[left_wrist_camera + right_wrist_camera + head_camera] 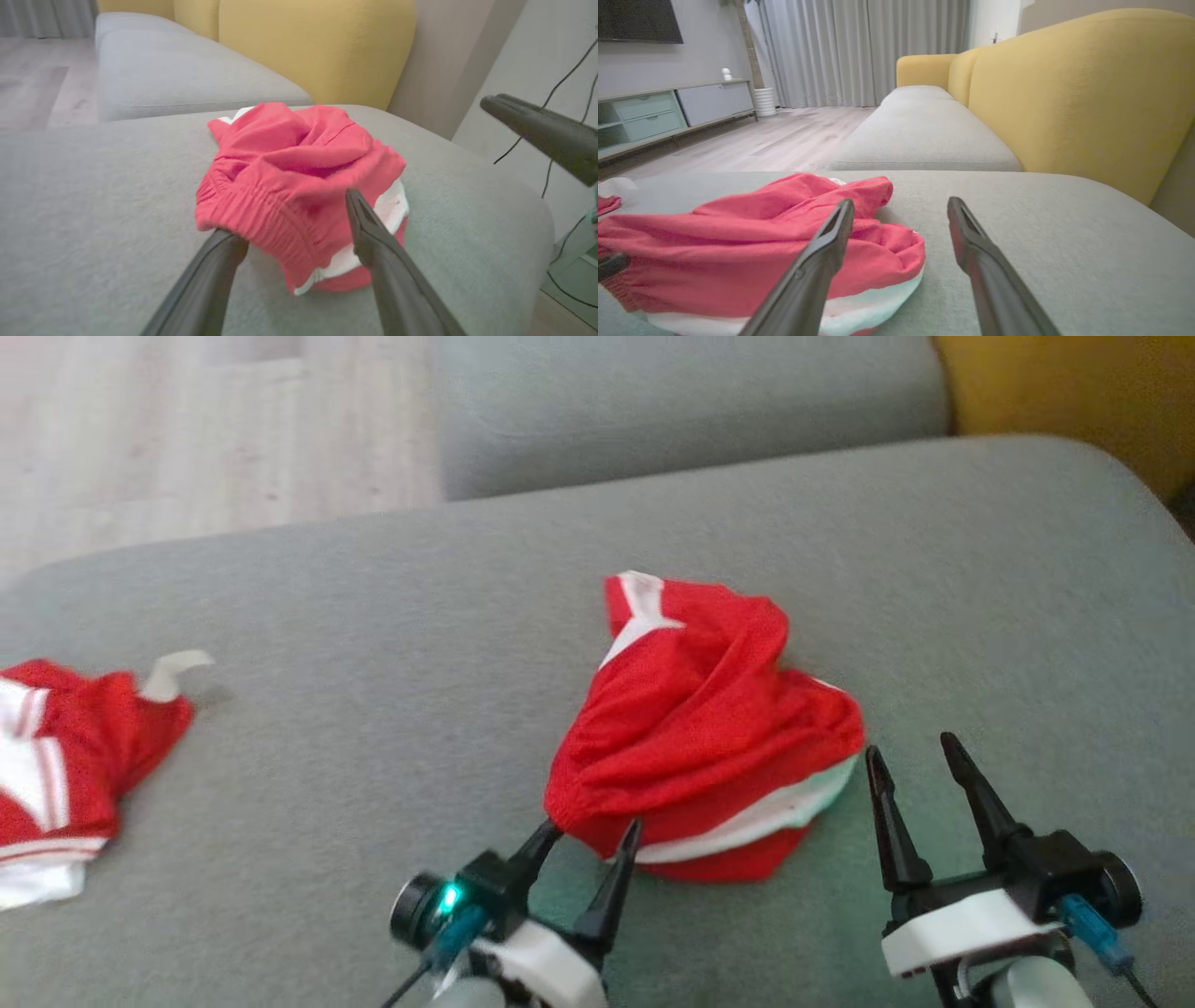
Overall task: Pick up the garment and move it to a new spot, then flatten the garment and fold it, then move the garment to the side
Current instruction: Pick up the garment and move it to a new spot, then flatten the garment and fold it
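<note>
My left gripper is going to pick up the garment from its loose heap next by pinching its gathered waistband edge [587,819], which stands up off the cushion.
A crumpled red garment [700,728] with white trim lies in a heap in the middle of the grey sofa cushion [373,709]. My left gripper [597,829] stands open at its near-left edge. The elastic waistband [261,219] lies between the spread fingers, and the left fingertip [231,240] touches the cloth's hem. My right gripper [912,747] is open just right of the heap, its fingers empty over bare cushion. The right wrist view shows the garment [738,242] left of the right gripper [901,203], the left finger [831,242] over its edge.
A second red and white garment [56,775] lies at the cushion's far left edge. Another grey cushion [691,411] and the yellow backrest [1064,392] lie beyond. Wooden floor [187,429] is at the upper left. Cables [560,93] hang by the wall on the right.
</note>
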Controlling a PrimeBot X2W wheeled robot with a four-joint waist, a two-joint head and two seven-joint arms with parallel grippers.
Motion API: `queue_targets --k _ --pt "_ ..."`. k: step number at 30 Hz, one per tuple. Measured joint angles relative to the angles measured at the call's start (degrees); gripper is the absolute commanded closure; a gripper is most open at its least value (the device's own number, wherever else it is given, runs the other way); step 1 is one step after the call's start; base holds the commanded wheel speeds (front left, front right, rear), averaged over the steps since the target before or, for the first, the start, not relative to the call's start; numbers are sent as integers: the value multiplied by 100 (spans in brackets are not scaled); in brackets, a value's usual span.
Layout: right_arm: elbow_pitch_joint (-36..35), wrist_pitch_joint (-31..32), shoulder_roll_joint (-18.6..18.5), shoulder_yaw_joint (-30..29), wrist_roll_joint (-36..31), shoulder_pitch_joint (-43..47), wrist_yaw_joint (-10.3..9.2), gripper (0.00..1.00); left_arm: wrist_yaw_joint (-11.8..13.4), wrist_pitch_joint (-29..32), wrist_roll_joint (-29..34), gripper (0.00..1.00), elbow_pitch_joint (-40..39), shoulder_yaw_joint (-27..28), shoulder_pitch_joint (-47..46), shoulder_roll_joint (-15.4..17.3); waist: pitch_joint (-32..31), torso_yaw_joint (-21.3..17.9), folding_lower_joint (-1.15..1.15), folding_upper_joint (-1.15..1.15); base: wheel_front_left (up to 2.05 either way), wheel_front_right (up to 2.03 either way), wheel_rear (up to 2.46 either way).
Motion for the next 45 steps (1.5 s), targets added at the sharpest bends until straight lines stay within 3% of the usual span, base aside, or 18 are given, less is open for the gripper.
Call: queue_targets --k 12,19,27,32,45 --pt "-19 0 4 -100 0 264 0 0 -137 16 -200 0 275 455 1018 203 -471 640 0 0 0 0 0" --pt "-54 0 9 -236 0 492 0 0 232 9 683 0 -1317 1697 1597 290 -627 822 1 0 0 0 0" --pt "-276 1 16 -287 188 1166 0 0 503 7 1911 0 -2444 2846 2811 51 -925 943 0 0 0 0 0" --pt "-433 1 22 -292 299 1468 0 0 491 0 2459 0 -2552 2995 2968 38 -983 951 0 0 0 0 0" --pt "-614 1 37 -116 312 1657 0 0 118 0 2622 0 -2475 3222 3189 -147 -972 868 1 0 0 0 0"
